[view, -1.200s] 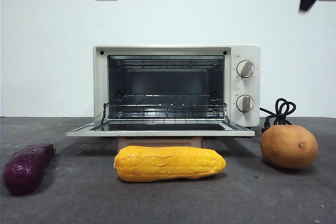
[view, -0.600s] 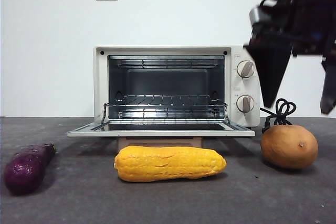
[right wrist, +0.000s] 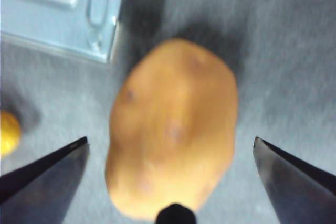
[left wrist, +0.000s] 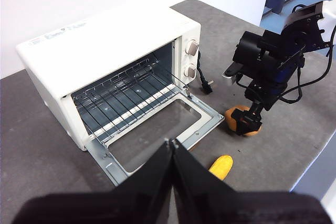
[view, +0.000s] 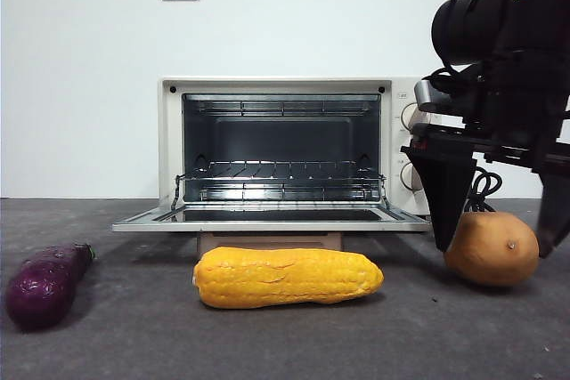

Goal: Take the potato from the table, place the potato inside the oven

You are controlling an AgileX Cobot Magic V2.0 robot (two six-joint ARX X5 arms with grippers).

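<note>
Next, my right gripper picks up the tan-orange potato by its plump middle point(view: 492, 249) point(right wrist: 173, 129) to put it in the oven.
The tan-orange potato point(view: 499, 251) point(right wrist: 173, 129) lies on the dark grey table point(view: 267, 344) at the right, in front of the oven's knob side. My right gripper point(view: 496, 246) point(right wrist: 169, 140) has come down from above and stands open, one jaw on each side of the potato, not touching it. The cream-white oven point(view: 294, 86) point(left wrist: 105, 40) stands at the back with its glass door point(view: 272, 218) folded down and the wire rack bare. High above the oven front, my left gripper point(left wrist: 170, 142) is shut and holds nothing. From there the potato point(left wrist: 232, 113) shows partly under the right gripper point(left wrist: 247, 124).
A yellow corn cob point(view: 287, 277) lies just in front of the open door, and a purple eggplant point(view: 44, 287) at the far left. The oven's black cord point(view: 481, 186) coils behind the potato. The table's edge runs well away from the potato point(left wrist: 315, 145).
The right arm has dropped from the top right corner down to the table, and its open jaws now straddle the potato. The potato, corn and eggplant have not moved.
</note>
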